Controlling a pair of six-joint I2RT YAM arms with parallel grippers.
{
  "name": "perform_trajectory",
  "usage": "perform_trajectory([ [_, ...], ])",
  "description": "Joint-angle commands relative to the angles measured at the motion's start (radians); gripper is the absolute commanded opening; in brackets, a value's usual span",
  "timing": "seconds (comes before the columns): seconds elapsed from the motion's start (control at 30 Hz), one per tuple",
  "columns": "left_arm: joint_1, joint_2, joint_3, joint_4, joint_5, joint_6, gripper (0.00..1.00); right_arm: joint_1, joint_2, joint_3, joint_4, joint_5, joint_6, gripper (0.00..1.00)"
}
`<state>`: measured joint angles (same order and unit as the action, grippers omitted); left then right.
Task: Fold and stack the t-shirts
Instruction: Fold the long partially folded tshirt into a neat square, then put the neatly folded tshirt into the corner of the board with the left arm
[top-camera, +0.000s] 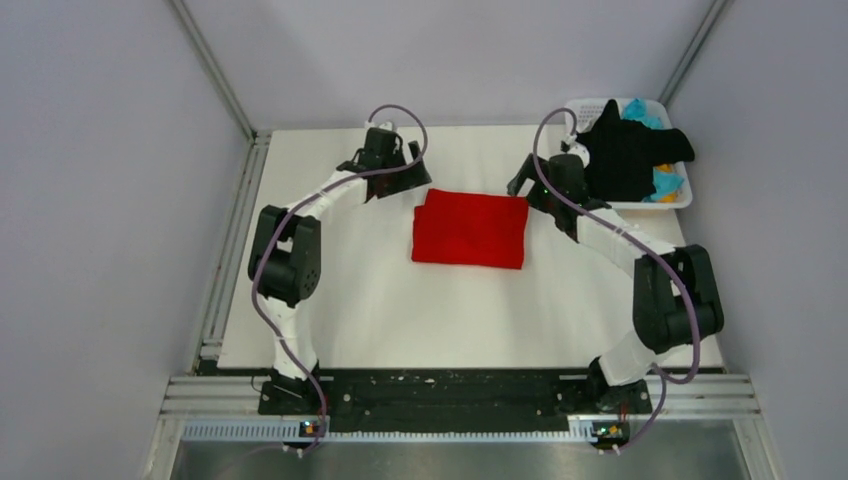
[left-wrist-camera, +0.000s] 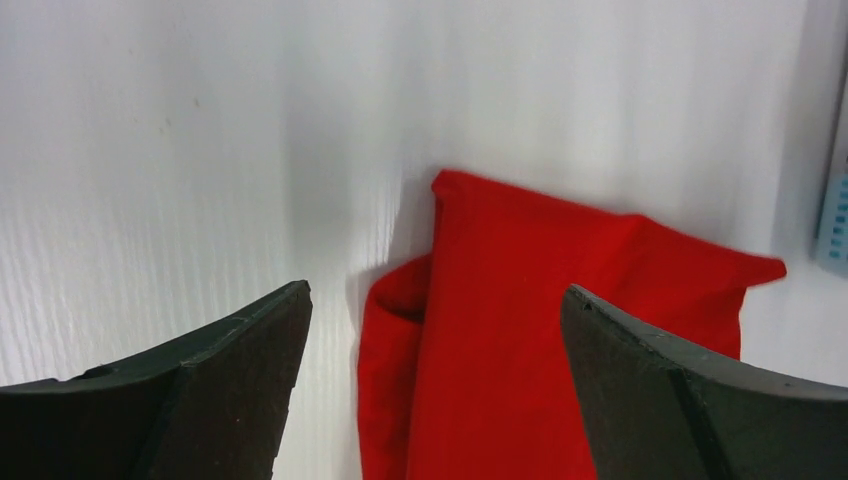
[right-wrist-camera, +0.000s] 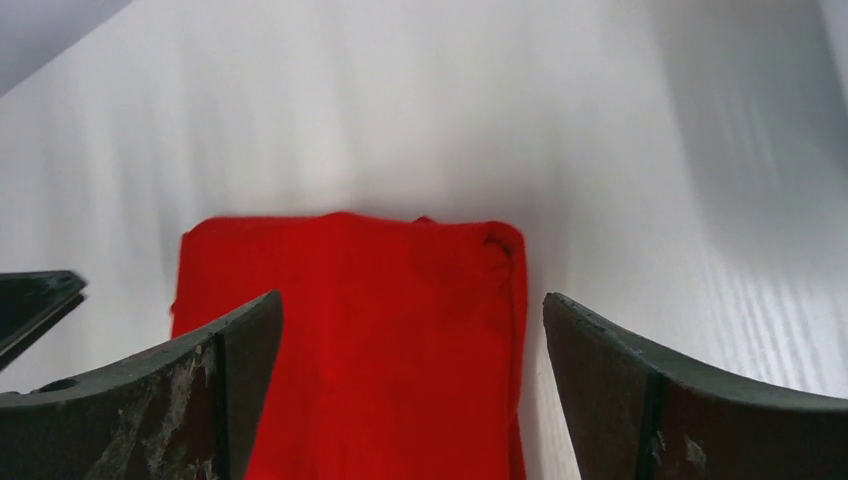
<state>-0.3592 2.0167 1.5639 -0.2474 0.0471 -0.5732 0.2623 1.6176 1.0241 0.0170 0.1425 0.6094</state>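
Observation:
The left gripper should next drag the folded red t-shirt flat for stacking, so it should grab the t-shirt's layers at its side edge away from the basket.
The red t-shirt (top-camera: 470, 230) lies folded into a flat rectangle on the white table, at mid-depth. My left gripper (top-camera: 408, 180) hovers at its far left corner, and my right gripper (top-camera: 522, 186) at its far right corner. In the left wrist view the gripper (left-wrist-camera: 435, 300) stands open, with the red cloth (left-wrist-camera: 520, 330) lying on the table below the gap. The right wrist view shows the same: open gripper (right-wrist-camera: 412, 310), red shirt (right-wrist-camera: 370, 330) lying loose beneath. A black t-shirt (top-camera: 628, 152) is heaped in the basket over cyan cloth (top-camera: 640, 110) and a bit of orange cloth (top-camera: 665, 167).
A white plastic basket (top-camera: 585, 106) stands at the table's far right corner, close behind my right arm. Grey walls and metal rails enclose the table on the left, right and back. The arm bases sit on a black strip at the near edge.

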Motion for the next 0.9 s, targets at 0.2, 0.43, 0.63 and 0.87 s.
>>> perform_trajectory([
  [0.2,-0.007,-0.103,-0.203,-0.038,0.182,0.027,0.99,-0.001,-0.333,-0.289,0.124,-0.337,-0.007,0.99],
  [0.43,-0.013,0.027,-0.16,-0.035,0.273,0.024,0.88,-0.001,-0.68,-0.495,0.041,-0.3,-0.003,0.99],
  [0.63,-0.045,0.117,-0.107,-0.03,0.282,0.007,0.4,0.0,-0.876,-0.561,-0.099,-0.193,-0.015,0.99],
  [0.87,-0.093,0.174,-0.017,-0.131,0.16,0.044,0.0,-0.001,-0.929,-0.602,-0.125,-0.147,-0.072,0.99],
])
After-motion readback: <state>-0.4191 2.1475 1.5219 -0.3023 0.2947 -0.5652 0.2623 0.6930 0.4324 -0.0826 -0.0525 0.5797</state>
